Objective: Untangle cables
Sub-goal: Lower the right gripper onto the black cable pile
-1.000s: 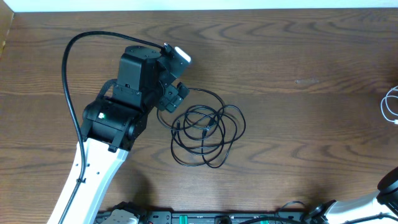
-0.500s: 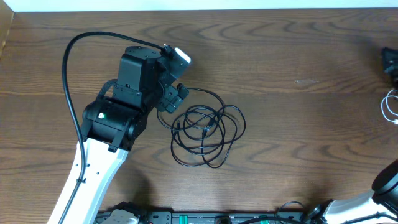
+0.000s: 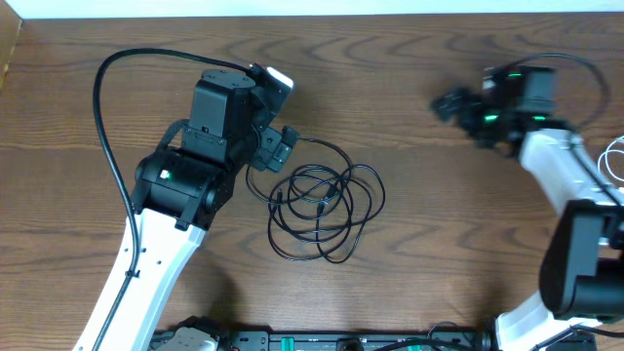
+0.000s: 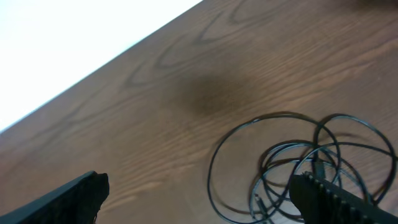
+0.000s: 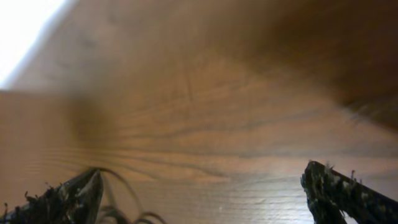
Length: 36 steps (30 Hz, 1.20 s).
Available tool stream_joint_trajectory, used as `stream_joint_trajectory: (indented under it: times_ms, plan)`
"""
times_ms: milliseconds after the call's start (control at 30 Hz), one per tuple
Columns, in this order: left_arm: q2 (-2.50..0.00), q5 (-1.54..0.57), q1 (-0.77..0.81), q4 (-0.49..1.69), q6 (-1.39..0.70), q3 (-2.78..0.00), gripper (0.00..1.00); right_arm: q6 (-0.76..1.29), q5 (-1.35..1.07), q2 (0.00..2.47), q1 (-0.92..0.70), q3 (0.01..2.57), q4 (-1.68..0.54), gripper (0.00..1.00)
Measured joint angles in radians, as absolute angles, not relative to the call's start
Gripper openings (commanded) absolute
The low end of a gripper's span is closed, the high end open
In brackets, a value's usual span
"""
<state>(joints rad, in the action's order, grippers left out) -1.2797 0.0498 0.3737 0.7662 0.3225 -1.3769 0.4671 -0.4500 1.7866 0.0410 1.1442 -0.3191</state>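
My right gripper grabs an outer loop of black cables on the tangle's side facing it next, to draw the loop away and untangle them.
A tangle of thin black cables point(image 3: 322, 208) lies in loose overlapping loops at the middle of the wooden table. My left gripper point(image 3: 276, 153) hovers at the tangle's upper left edge, open and empty. In the left wrist view the black cable loops point(image 4: 298, 165) spread at the lower right, reaching the right finger point(image 4: 339, 200), and bare wood lies in the gap of the left gripper point(image 4: 202, 205). My right gripper point(image 3: 447, 104) is blurred, up right of the tangle, open with nothing in it. The right wrist view shows the right gripper point(image 5: 205, 199) over wood, with dark cable strands point(image 5: 121, 190) by its left finger. A white cable point(image 3: 612, 162) lies at the right edge.
The table's far edge point(image 3: 390, 14) meets a white surface at the top. A thick black robot cable point(image 3: 105, 97) arcs over the left arm. Equipment with plugs point(image 3: 331, 341) lines the front edge.
The right arm has swung in from the right edge to the upper right of the table, still blurred. The left arm has shifted slightly. The black tangle has not moved.
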Motion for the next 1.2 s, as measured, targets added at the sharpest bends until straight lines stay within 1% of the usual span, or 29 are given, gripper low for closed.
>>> stream_joint_trajectory:
  times_ms: [133, 200, 267, 500, 633, 833, 967, 1000, 1033, 1067, 1100, 1167, 1200]
  plan:
    - [-1.281, 0.05, 0.374, 0.77, 0.284, -1.377, 0.98, 0.593, -0.207, 1.787, -0.107, 1.145, -0.469, 0.99]
    - [-1.281, 0.049, 0.374, 0.772, 0.277, -1.377, 0.98, 0.68, -0.119, 1.787, -0.168, 1.143, -0.529, 0.99]
    - [-1.281, 0.05, 0.374, 0.773, 0.267, -1.377, 0.98, 0.751, -0.065, 1.787, -0.224, 1.142, -0.542, 0.99]
    - [-1.281, 0.05, 0.374, 0.778, 0.261, -1.377, 0.98, 0.857, -0.052, 1.787, -0.391, 1.142, -0.464, 0.99]
    - [-1.281, 0.05, 0.374, 0.793, 0.261, -1.377, 0.98, 0.954, -0.057, 1.787, -0.471, 1.142, -0.462, 0.99]
    - [-1.281, 0.05, 0.374, 0.805, 0.261, -1.377, 0.98, 1.089, -0.06, 1.787, -0.547, 1.142, -0.463, 0.98]
    - [-1.281, 0.05, 0.374, 0.805, 0.261, -1.377, 0.98, 1.128, -0.059, 1.787, -0.585, 1.142, -0.467, 0.78]
    - [-1.281, 0.05, 0.374, 0.805, 0.261, -1.377, 0.98, 1.134, -0.06, 1.787, -0.595, 1.142, -0.472, 0.68]
    - [-1.281, 0.05, 0.374, 0.805, 0.261, -1.377, 0.98, 1.137, -0.06, 1.787, -0.603, 1.142, -0.477, 0.61]
    - [-1.281, 0.05, 0.374, 0.805, 0.261, -1.377, 0.98, 1.142, -0.06, 1.787, -0.611, 1.142, -0.482, 0.56]
    - [-1.281, 0.05, 0.374, 0.805, 0.261, -1.377, 0.98, 1.146, -0.06, 1.787, -0.618, 1.142, -0.487, 0.55]
    - [-1.281, 0.05, 0.374, 0.805, 0.261, -1.377, 0.98, 1.152, -0.06, 1.787, -0.628, 1.142, -0.503, 0.55]
    - [-1.281, 0.05, 0.374, 0.805, 0.261, -1.377, 0.98, 1.153, -0.057, 1.787, -0.634, 1.142, -0.513, 0.58]
